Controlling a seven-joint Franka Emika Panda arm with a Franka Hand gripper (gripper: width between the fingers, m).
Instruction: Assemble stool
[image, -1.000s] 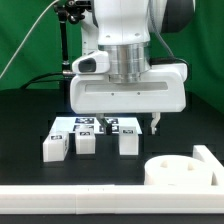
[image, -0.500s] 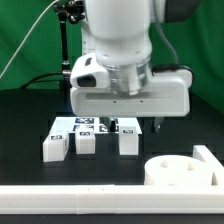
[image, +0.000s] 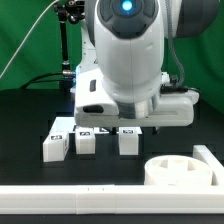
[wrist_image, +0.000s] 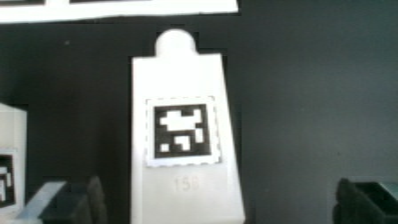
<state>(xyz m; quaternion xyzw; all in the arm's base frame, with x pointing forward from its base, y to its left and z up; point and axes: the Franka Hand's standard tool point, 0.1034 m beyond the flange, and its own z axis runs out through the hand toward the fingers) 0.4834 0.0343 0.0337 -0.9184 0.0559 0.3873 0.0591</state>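
Observation:
I will take the first leg's wide plain end with my gripper, so its rounded knob stays free for the seat.
Three short white stool legs with black-and-white tags lie in a row on the black table: one, a second and a third. The round rimmed seat lies at the front on the exterior view's right. My gripper hangs open just above the third leg. In the wrist view that leg lies lengthwise between my dark fingers, and nothing is gripped by my gripper. A neighbouring leg shows at the picture's edge.
The marker board lies flat behind the legs and shows as a white strip in the wrist view. A long white border rail runs along the table's front. A black stand rises at the back before a green curtain.
The arm has swung over and sunk, carrying the hand lower and toward the exterior view's right, over the legs. The jaws stay wide apart. The legs and seat have not moved.

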